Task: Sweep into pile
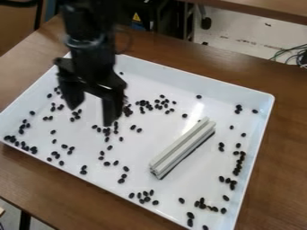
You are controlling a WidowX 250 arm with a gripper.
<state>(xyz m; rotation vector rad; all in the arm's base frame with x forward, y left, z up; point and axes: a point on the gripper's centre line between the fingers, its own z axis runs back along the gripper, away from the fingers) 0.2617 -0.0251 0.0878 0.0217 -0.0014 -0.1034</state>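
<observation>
The dark beans are scattered. Next, my gripper needs to grab the middle of the grey grooved bar (pixel 183 148) to sweep them into a pile.
The gripper (pixel 91 114) hangs over the left part of the white tray, its two fingers spread apart with nothing between them. Dark beans (pixel 107 130) lie scattered across the tray, some in loose clusters near the left corner, below the gripper, along the right side and by the front edge. A light grey grooved bar (pixel 183 148) lies diagonally on the tray right of centre, apart from the gripper. The arm and gripper hide part of the tray's back left area.
The white tray (pixel 267 104) has raised walls and rests on a brown wooden table (pixel 283 148). Behind the table are dark equipment and some cables (pixel 292 53) at the upper right.
</observation>
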